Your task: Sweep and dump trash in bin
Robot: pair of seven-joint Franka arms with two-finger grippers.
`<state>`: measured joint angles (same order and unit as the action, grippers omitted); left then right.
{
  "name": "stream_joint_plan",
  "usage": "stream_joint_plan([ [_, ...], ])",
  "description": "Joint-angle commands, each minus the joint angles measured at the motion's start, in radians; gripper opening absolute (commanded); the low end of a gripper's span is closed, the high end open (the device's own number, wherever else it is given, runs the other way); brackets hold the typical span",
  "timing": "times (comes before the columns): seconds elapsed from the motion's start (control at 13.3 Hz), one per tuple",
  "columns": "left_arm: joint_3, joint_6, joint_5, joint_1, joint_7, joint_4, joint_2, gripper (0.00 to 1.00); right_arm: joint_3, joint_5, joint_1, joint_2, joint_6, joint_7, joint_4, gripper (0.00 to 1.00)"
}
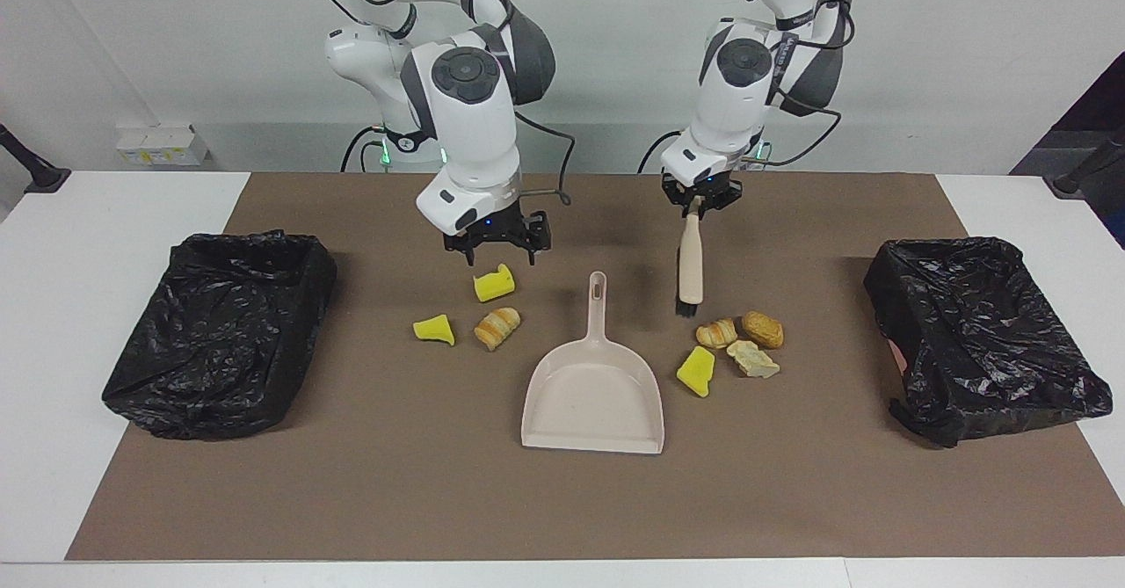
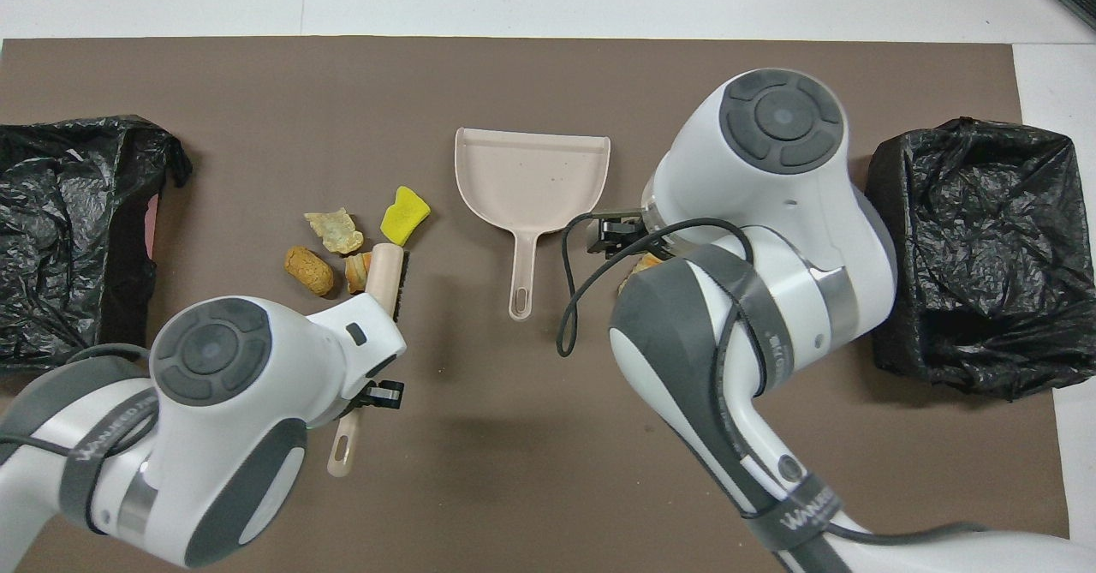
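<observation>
My right gripper grabs the dustpan by its narrow handle [image 2: 523, 273] next, since the dustpan's broad tray spreads wider than the reach of my fingers.
My left gripper [image 1: 700, 204] is shut on the handle of a beige brush [image 1: 691, 263] that hangs bristles-down. The bristles sit just above the mat beside a striped pastry [image 1: 717, 333]. That pastry lies with a brown roll [image 1: 762, 329], a pale crust [image 1: 752, 359] and a yellow wedge [image 1: 696, 371]. My right gripper [image 1: 498, 254] is open over another yellow piece [image 1: 493, 283]. Close by lie a yellow bit [image 1: 434, 329] and a pastry [image 1: 497, 326]. From overhead, the brush [image 2: 385, 271] covers part of a pastry [image 2: 356, 271].
The beige dustpan [image 1: 593, 395] lies mid-mat between the two clusters of trash, handle toward the robots. A black-bagged bin [image 1: 220, 333] stands at the right arm's end and another bin [image 1: 984, 333] at the left arm's end. A brown mat [image 1: 562, 500] covers the table.
</observation>
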<state>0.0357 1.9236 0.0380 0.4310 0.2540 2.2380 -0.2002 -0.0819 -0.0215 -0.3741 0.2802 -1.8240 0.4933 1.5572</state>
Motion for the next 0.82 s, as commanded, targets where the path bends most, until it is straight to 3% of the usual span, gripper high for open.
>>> stream_joint_plan([
  [0.0,0.012,-0.005,-0.004,-0.121,-0.056,-0.017,0.007,0.0,0.001,-0.011,-0.061,0.063,-0.075,0.104,-0.02,1.0],
  [0.37,0.012,0.109,-0.047,-0.337,-0.121,-0.083,0.122,0.0,0.011,0.03,-0.17,0.209,-0.202,0.243,-0.092,1.0],
  [0.52,0.012,0.114,-0.078,-0.357,-0.122,-0.133,0.18,0.0,0.004,0.103,-0.187,0.241,-0.254,0.278,-0.088,1.0],
  [0.75,0.012,0.152,-0.078,-0.383,-0.133,-0.127,0.203,0.0,0.002,0.138,-0.195,0.244,-0.262,0.283,-0.077,0.91],
])
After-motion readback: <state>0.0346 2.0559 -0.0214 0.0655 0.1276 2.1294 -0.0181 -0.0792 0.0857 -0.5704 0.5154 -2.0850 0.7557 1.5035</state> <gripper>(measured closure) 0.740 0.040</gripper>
